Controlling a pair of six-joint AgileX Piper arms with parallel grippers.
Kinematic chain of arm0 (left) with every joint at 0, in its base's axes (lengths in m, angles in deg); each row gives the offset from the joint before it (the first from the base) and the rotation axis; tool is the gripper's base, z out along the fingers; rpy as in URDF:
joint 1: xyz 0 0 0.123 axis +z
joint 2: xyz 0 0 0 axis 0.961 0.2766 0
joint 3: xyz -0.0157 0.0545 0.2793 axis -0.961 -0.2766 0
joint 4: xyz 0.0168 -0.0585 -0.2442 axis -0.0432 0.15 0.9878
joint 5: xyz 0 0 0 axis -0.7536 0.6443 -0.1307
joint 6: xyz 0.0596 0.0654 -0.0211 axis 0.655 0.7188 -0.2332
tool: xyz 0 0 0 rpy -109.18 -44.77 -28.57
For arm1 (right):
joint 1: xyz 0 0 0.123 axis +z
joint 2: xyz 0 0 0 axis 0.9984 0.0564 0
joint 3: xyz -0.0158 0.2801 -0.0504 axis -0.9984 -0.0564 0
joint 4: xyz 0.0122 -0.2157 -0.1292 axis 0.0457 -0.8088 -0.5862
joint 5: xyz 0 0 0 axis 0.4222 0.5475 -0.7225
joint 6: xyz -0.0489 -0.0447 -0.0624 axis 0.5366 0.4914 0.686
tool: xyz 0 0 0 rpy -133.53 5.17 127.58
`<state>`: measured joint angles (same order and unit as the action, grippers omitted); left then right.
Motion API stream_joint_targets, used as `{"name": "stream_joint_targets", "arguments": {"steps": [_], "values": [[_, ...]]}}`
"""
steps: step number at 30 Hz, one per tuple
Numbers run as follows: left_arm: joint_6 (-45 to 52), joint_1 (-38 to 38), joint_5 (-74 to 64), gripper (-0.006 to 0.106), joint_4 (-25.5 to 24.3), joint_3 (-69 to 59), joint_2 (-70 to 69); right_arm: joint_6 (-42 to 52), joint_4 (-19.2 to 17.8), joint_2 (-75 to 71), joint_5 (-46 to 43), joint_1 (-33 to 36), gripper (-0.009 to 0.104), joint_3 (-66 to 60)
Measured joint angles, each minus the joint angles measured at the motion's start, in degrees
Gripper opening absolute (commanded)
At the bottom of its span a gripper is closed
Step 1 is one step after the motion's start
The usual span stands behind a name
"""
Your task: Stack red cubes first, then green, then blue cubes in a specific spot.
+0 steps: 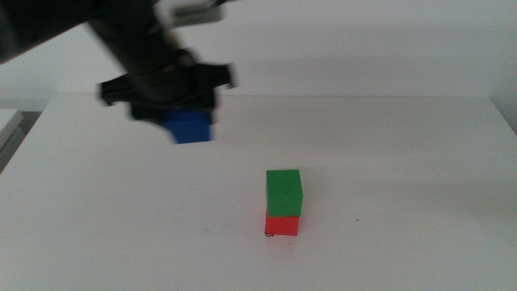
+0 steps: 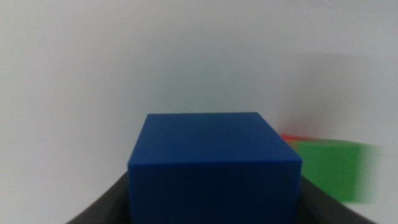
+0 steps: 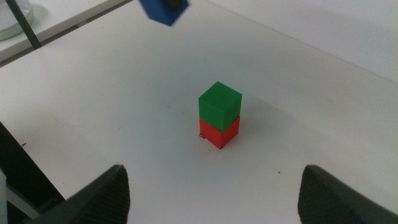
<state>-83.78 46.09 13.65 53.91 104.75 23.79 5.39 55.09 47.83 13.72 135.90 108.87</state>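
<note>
My left gripper should move the blue cube point(image 1: 191, 128) over the green cube's top before it lets go. The cube is high and off to the side of that top, and it would fall if released now.
The blue cube point(image 1: 191, 128) hangs in the air, held by my left gripper point(image 1: 182, 113), which is shut on it; the cube fills the lower middle of the left wrist view point(image 2: 214, 165). It is up and to the left of a two-cube stack: the green cube point(image 1: 283, 191) sits squarely on the red cube point(image 1: 282, 224), also seen from the right wrist as green point(image 3: 219, 104) over red point(image 3: 221, 132). The red cube covers the specific spot; one black corner mark point(image 3: 201, 135) peeks out at its base. My right gripper point(image 3: 214, 183) waits near the table's front, open and holding nothing.
A lone small black dot point(image 1: 356, 221) lies on the white table to the right of the stack. A white object point(image 1: 8, 121) stands off the table's left edge. The table's far edge point(image 1: 363, 97) runs behind the arm.
</note>
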Motion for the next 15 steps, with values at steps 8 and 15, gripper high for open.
{"name": "stream_joint_targets", "arguments": {"steps": [8, 15], "values": [[-9.3, -13.2, -2.1, -0.002, -0.8, 9.4, 7.4, 0.0, 0.0, 0.0, 0.0, 0.0, 0.077, 0.0], [-12.1, -16.4, -2.3, -0.002, -1.0, 12.8, 13.4, 0.0, 0.0, 0.0, 0.0, 0.0, 0.077, 0.0]]}}
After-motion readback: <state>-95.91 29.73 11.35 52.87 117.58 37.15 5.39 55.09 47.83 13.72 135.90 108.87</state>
